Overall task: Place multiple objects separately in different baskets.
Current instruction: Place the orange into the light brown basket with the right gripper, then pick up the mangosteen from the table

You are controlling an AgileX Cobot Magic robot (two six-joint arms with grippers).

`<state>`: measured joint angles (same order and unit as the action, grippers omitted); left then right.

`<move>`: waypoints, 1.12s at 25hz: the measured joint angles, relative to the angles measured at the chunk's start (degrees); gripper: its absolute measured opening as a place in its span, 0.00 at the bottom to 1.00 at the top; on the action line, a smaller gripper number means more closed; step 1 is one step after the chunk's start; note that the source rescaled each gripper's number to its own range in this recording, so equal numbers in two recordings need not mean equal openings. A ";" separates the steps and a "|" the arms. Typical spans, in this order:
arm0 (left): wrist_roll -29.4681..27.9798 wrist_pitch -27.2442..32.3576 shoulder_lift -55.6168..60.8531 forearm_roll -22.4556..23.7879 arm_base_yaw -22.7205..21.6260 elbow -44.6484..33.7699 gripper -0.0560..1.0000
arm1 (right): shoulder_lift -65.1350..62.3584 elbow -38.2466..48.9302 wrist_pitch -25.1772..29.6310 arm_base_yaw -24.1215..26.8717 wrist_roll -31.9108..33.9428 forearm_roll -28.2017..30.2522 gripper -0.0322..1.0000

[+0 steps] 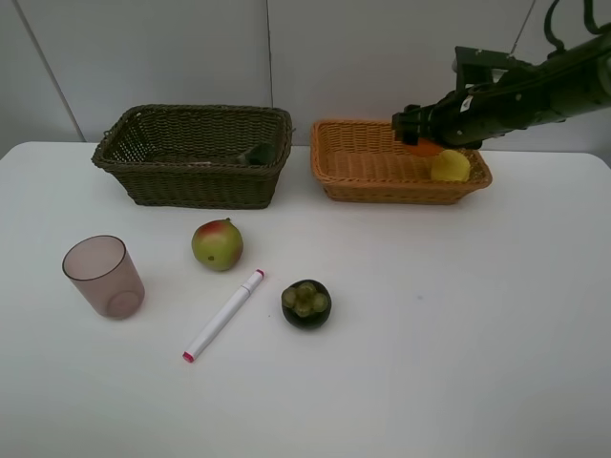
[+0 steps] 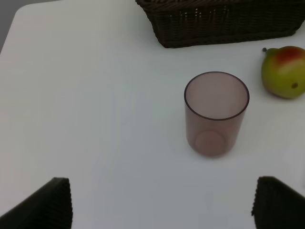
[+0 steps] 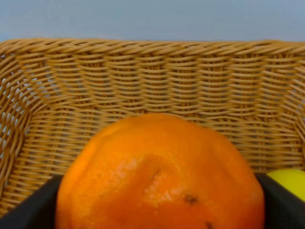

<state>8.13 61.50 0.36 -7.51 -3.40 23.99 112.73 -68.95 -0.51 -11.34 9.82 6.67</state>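
Observation:
My right gripper opens now, since the orange (image 1: 426,147) sits low inside the orange-tan basket's rim (image 1: 372,153) and so would stay in the basket even as it rolls away from the yellow lemon.
My right gripper (image 1: 420,134) is shut on the orange (image 1: 426,147), holding it over the orange-tan basket (image 1: 401,196); the right wrist view shows the orange (image 3: 159,171) between the dark fingers (image 3: 28,207) and above the basket's weave (image 3: 157,76). The yellow lemon (image 1: 450,166) lies in that basket beside it. On the table sit the mango (image 1: 218,244), the mauve cup (image 1: 103,277), the white marker (image 1: 223,315) and the dark round fruit (image 1: 305,303). My left gripper (image 2: 162,205) stands open, short of the cup (image 2: 217,114).
The dark olive basket (image 1: 191,181) stands at the back left, with something dark green (image 1: 256,153) inside near its right wall. In the left wrist view the mango (image 2: 284,71) lies beyond the cup, near the dark basket (image 2: 224,24).

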 joint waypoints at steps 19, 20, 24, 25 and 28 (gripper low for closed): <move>0.00 0.00 0.00 0.00 0.00 0.00 1.00 | 0.00 0.00 3.15 0.00 -0.18 0.00 1.00; 0.00 0.00 0.00 0.00 0.00 0.00 1.00 | 0.00 0.00 3.67 0.00 -0.18 0.00 1.00; 0.00 0.00 0.00 0.00 0.00 0.00 1.00 | -1.15 0.00 8.27 0.00 -0.18 0.00 1.00; 0.00 0.00 0.00 0.00 0.00 0.00 1.00 | -1.96 0.00 9.73 0.00 -0.18 0.00 1.00; 0.00 0.00 0.00 0.00 0.00 0.00 1.00 | -5.04 0.00 14.26 -0.15 -0.18 0.00 1.00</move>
<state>8.13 61.50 0.36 -7.51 -3.40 23.99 107.70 -68.95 13.75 -11.48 9.64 6.67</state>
